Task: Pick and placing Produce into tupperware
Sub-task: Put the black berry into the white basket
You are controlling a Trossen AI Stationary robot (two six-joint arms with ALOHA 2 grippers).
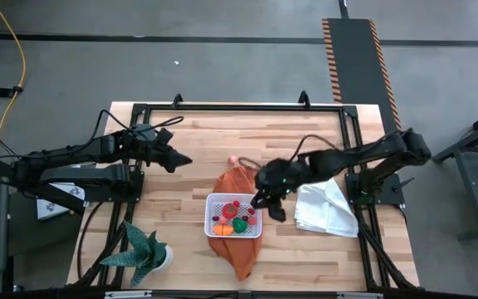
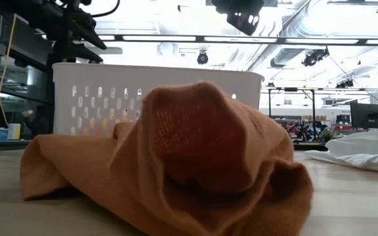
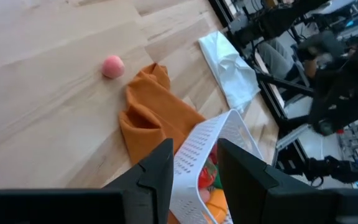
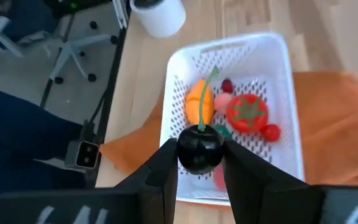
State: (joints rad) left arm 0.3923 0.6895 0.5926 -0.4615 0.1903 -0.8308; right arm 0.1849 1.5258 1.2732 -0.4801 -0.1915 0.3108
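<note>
The cherry hangs high above the white tupperware's rim and would drop if I opened now. My right gripper lowers the dark cherry first, then opens.
The white tupperware stands on an orange cloth near the table's middle. It holds several pieces of produce, among them a red tomato and an orange carrot-like piece. A pink ball lies on the bare wood just beyond the cloth's far end. My right gripper hangs over the container's right rim, shut on a dark round cherry with a green stem. My left gripper waits mostly closed over the table's left half, well clear of everything, nothing between its fingers. My right gripper pinches the cherry's round body by two opposite sides between its two fingers. The fingers come slanting down from the table's right side. The cherry is lifted clear above the tupperware, its green stem pointing away from the fingers.
A crumpled white cloth lies right of the container, under my right arm. A green spiky potted plant stands at the near left corner. A black frame runs along the table's edges. Bare wood lies between my left gripper and the pink ball.
</note>
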